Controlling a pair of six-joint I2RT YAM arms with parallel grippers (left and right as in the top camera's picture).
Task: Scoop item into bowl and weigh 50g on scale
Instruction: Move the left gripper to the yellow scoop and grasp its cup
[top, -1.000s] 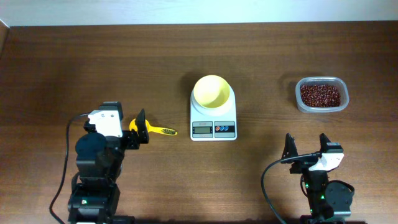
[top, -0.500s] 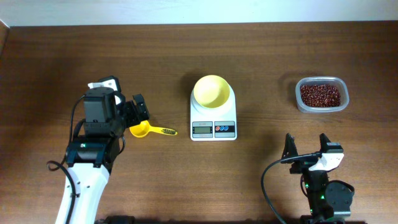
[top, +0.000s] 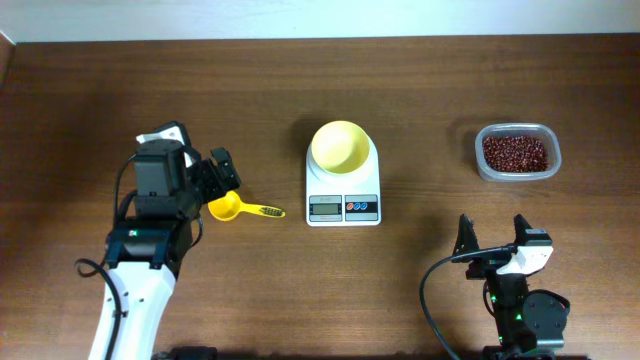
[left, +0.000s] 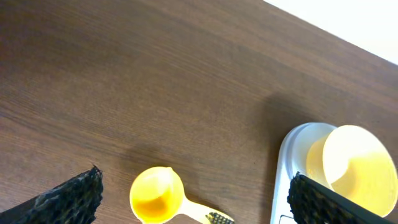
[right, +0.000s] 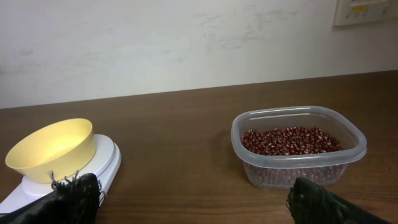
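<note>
My left gripper will next grab the yellow scoop by its cup's rim (top: 224, 206) (left: 153, 189), so the handle stays free to hand over to my right gripper.
The pale yellow bowl (top: 341, 147) stands empty on the white scale (top: 343, 207) at mid-table. It also shows in the left wrist view (left: 351, 158) and the right wrist view (right: 50, 146), on the scale (left: 287, 163) (right: 107, 163). The red-brown beans (top: 516, 152) (right: 289, 140) fill a clear tub (top: 484, 168) (right: 298, 174) at the right. A yellow scoop (top: 240, 208) (left: 155, 194) lies empty on the table left of the scale. My left gripper (top: 224, 172) (left: 193, 205) is open just above and behind the scoop's cup, holding nothing. My right gripper (top: 490, 236) (right: 193, 205) is open and empty near the front right.
The brown wooden table (top: 420, 90) ends at a pale wall along the back (right: 186, 37). The tub stands to the right of the scale with a gap of bare wood between them.
My left arm has lowered and its gripper has shifted toward the back, uncovering the scoop's cup. The scoop, bowl, scale and right arm have not moved.
</note>
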